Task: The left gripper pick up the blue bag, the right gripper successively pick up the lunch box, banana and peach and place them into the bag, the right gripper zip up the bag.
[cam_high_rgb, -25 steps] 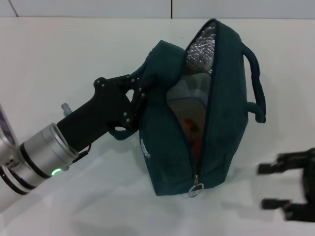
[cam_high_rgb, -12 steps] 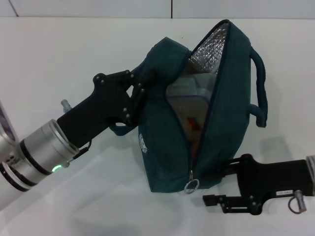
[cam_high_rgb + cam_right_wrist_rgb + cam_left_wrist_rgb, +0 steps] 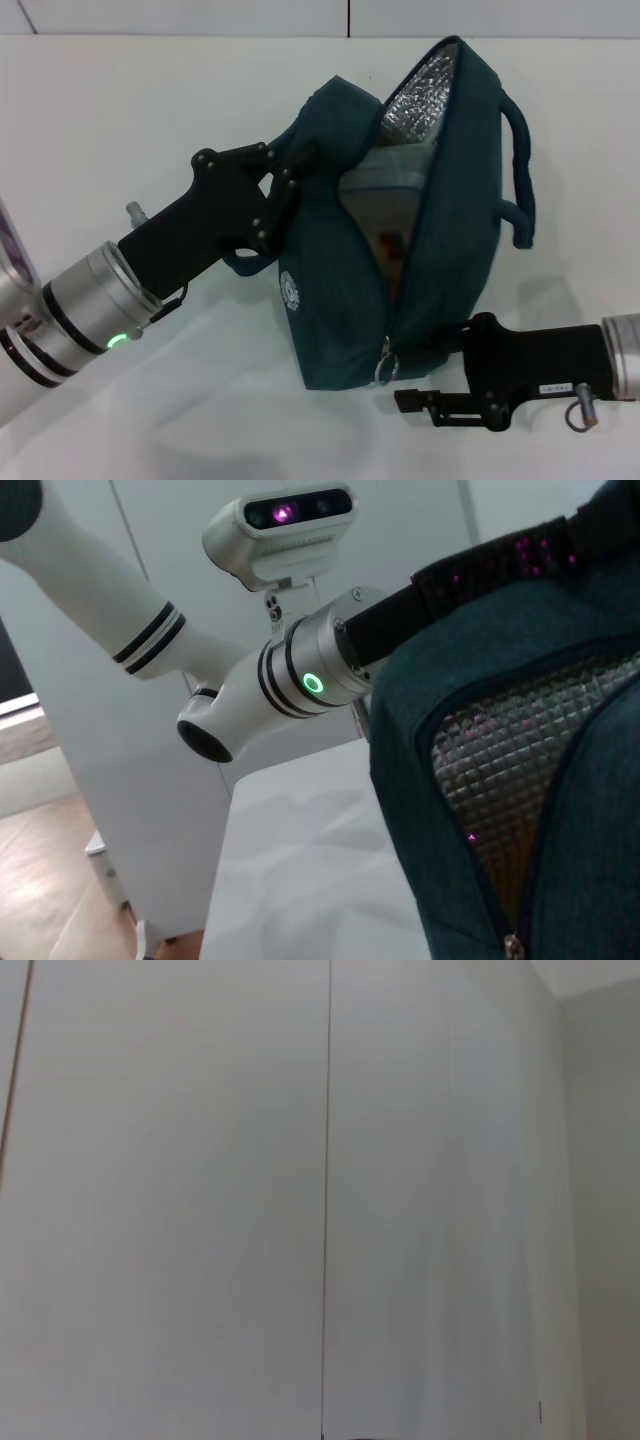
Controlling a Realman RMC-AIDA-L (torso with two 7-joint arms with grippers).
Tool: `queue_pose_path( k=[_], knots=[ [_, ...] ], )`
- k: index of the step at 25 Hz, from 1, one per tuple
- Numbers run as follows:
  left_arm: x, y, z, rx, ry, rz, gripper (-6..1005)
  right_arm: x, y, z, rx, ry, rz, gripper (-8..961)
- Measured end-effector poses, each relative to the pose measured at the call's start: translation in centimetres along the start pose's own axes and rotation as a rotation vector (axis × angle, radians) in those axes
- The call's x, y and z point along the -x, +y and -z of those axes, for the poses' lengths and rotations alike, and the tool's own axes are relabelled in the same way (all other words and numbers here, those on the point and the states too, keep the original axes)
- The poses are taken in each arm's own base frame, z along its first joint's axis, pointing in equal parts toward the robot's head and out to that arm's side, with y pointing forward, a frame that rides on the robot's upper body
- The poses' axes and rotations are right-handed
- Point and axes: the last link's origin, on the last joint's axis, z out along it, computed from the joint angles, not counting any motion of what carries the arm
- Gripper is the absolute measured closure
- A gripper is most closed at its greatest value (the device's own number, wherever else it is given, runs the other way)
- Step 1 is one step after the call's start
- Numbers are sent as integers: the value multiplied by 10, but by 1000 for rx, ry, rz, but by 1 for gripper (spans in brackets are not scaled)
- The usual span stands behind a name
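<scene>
My right gripper should move about 2 cm down and about 2 cm toward the zipper next, before closing on the ring pull, since its fingers end short of the ring.
The blue bag [image 3: 440, 210] stands tilted on the white table with its zipper open and its silver foil lining [image 3: 415, 90] showing. The lunch box [image 3: 385, 180] lies inside it, with something reddish below it. The banana and the peach are hidden. My left gripper [image 3: 288, 168] is shut on the bag's left side by a cord handle and holds it up. My right gripper [image 3: 418, 372] is open at the bag's lower end, its fingers ending just short of the zipper's ring pull [image 3: 384, 371]. The right wrist view shows the bag [image 3: 480, 670], its foil lining [image 3: 500, 770] and the left arm's silver wrist [image 3: 315, 670].
The bag's other cord handle [image 3: 520, 170] sticks out on the right. The white table [image 3: 130, 110] spreads all around the bag, with a wall behind it. The left wrist view shows only a plain white wall [image 3: 200, 1200].
My right gripper has come in from the right edge and moved left up to the zipper pull. The bag has barely moved. The left gripper keeps its hold.
</scene>
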Motion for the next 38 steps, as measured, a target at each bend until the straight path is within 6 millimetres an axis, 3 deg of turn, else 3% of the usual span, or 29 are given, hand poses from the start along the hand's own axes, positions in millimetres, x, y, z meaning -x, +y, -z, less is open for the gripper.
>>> queue_pose_path(
  k=[14,22,27,32,38],
  knots=[
    [1,-5,-8,-14,-10,-1,948,3,8,-37,60,66,95,452],
    [0,-9,-10,-34,-11,-8,949,7,3,-37,17,47,108,456],
    [0,-9,-9,-37,-10,-11,949,7,2,-36,9,42,112,591],
    [1,-9,-8,-42,-12,-10,918,9,3,-35,19,37,131,829],
    [2,-9,-4,-51,-14,-6,880,10,8,-32,27,9,176,902]
  ],
)
